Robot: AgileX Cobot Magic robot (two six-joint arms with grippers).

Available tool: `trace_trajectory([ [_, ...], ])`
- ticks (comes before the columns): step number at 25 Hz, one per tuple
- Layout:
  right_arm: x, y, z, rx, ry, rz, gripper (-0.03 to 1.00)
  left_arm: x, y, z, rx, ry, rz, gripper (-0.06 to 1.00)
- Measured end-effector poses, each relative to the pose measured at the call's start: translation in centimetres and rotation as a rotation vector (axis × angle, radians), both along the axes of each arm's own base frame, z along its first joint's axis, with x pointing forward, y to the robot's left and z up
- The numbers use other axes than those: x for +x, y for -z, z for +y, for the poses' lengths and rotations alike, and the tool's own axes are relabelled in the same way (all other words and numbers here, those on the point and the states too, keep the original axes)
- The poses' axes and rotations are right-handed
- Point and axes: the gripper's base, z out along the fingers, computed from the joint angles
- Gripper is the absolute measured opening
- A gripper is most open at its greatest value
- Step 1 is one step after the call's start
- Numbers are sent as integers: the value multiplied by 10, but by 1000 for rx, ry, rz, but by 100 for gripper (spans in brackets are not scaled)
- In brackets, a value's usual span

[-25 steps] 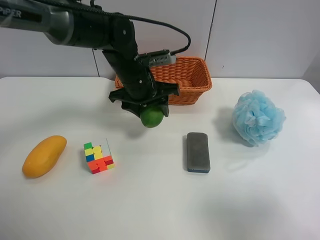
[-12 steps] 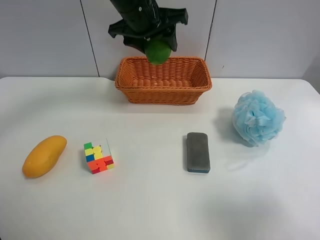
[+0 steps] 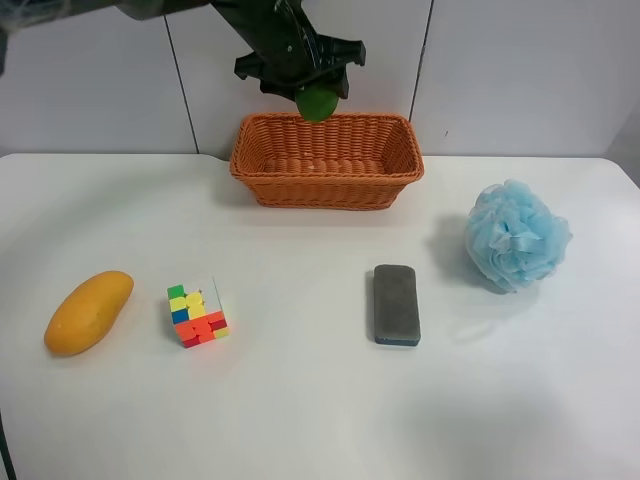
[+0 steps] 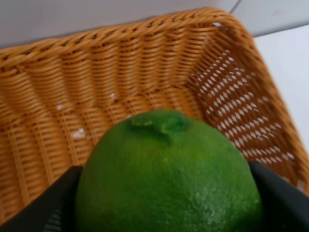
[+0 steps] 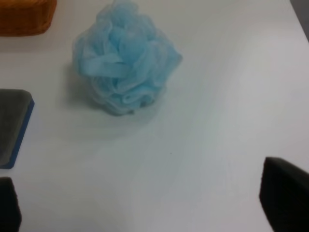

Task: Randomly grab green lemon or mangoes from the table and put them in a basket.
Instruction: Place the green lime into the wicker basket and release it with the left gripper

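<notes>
The green lemon [image 3: 318,102] is hanging above the bottom of the wicker basket, so my left gripper needs to bring the lemon farther down into it before letting go.
My left gripper [image 3: 312,92] is shut on the green lemon [image 3: 318,102] and holds it in the air above the back of the orange wicker basket [image 3: 400,170]. In the left wrist view the lemon [image 4: 166,176] fills the space between the fingers [image 4: 282,203], with the basket's inside [image 4: 72,96] right below it. The orange-yellow mango [image 3: 88,312] lies on the white table [image 3: 300,400] at the exterior high view's left. My right gripper [image 5: 145,212] is open and empty, high over the table near the blue puff.
A colourful cube [image 3: 197,314] sits right of the mango. A grey sponge block [image 3: 396,304] lies in the middle and also shows in the right wrist view [image 5: 12,125]. A light blue bath puff [image 3: 515,236] [image 5: 123,65] sits at the view's right.
My left gripper lifted the green lemon from just above the table up and back over the basket, then sank slightly. The other objects have not moved.
</notes>
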Motion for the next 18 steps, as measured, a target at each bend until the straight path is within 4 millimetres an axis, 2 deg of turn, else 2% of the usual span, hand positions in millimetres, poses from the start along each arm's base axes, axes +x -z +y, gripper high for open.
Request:
trace_trajectory([
  [5,0,0,0,0,0,0,99,16,40,0,24,-8,7,62],
  [9,0,0,0,0,0,0,99,23,64,-1,61,0,-11,62],
  [18,0,0,0,0,0,0,99,30,100,-4,83,4,-3,62],
])
